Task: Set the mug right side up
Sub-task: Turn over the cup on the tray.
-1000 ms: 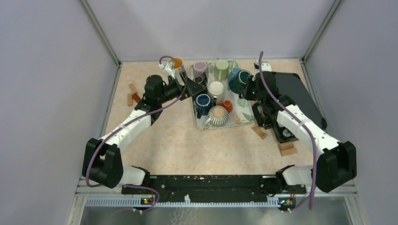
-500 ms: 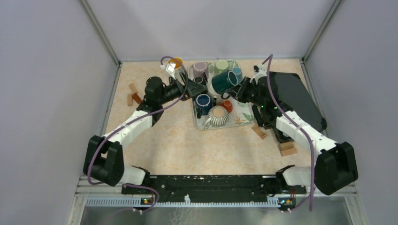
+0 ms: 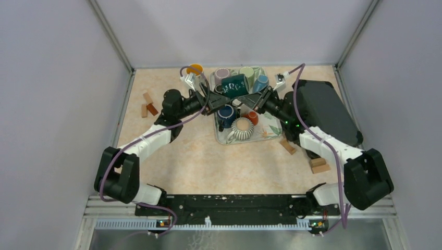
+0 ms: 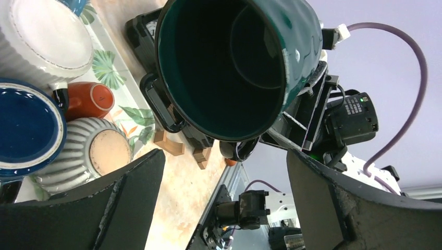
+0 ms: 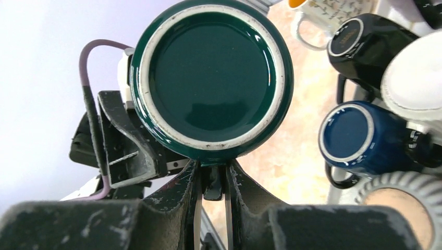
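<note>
The left gripper grips the dark teal mug's handle point(image 3: 237, 98) point(image 4: 240, 149) from the side of the mug's opening next, to set the mug down right side up.
The dark teal mug point(image 3: 233, 84) hangs in the air above the back of the leaf-patterned tray point(image 3: 271, 130), tipped on its side. My right gripper point(image 3: 254, 98) is shut on the mug's handle; in the right wrist view the mug's base point(image 5: 211, 78) faces the camera above the gripper point(image 5: 212, 177). My left gripper point(image 3: 212, 99) is open and empty, just left of the mug. In the left wrist view the mug's open mouth point(image 4: 229, 62) faces the camera, above and beyond the left gripper point(image 4: 224, 159).
On the tray are an upside-down blue mug point(image 3: 225, 113), a striped grey mug point(image 3: 242, 128), a small red cup point(image 3: 252, 117), and purple point(image 3: 222, 75) and green point(image 3: 246, 73) mugs. An orange mug point(image 3: 195, 69) stands left of the tray. A black box point(image 3: 326, 107) is at right. Wood blocks point(image 3: 147, 104) point(image 3: 319, 165) lie around.
My right gripper has carried the teal mug up and left from the tray's back right, turning it so its mouth faces the left gripper. The left gripper has shifted slightly towards it.
</note>
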Controlling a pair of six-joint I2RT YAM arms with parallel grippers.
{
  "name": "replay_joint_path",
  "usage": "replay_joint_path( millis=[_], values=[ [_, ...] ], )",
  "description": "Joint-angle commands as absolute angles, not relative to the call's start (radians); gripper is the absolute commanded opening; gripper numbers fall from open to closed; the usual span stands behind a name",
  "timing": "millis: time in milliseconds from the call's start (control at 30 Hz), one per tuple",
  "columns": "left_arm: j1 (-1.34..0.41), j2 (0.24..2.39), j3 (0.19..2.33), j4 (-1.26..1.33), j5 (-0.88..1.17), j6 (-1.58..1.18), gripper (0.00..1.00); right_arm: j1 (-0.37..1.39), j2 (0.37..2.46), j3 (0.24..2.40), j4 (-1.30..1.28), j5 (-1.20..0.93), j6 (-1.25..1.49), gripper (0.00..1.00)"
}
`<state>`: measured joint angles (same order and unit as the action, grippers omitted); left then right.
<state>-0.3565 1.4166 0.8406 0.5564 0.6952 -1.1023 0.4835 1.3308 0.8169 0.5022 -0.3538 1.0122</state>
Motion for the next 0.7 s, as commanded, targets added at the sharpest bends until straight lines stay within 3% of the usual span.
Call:
replay_joint_path(
  millis=[0, 300, 667],
  values=[
    [-0.364, 1.42, 0.815, 0.69, 0.719, -1.159, 0.91, 0.508, 1.341, 0.805, 0.814, -0.359, 1.114, 0.0],
    [-0.383, 1.433, 0.8, 0.76, 0.72, -1.213, 0.76, 0.551, 1.393, 0.803, 0.9, -0.333, 1.158, 0.0],
    [-0.393, 1.465, 0.788, 0.846, 0.722, -1.278, 0.47, 0.586, 1.443, 0.801, 0.975, -0.332, 1.194, 0.0]
  ],
)
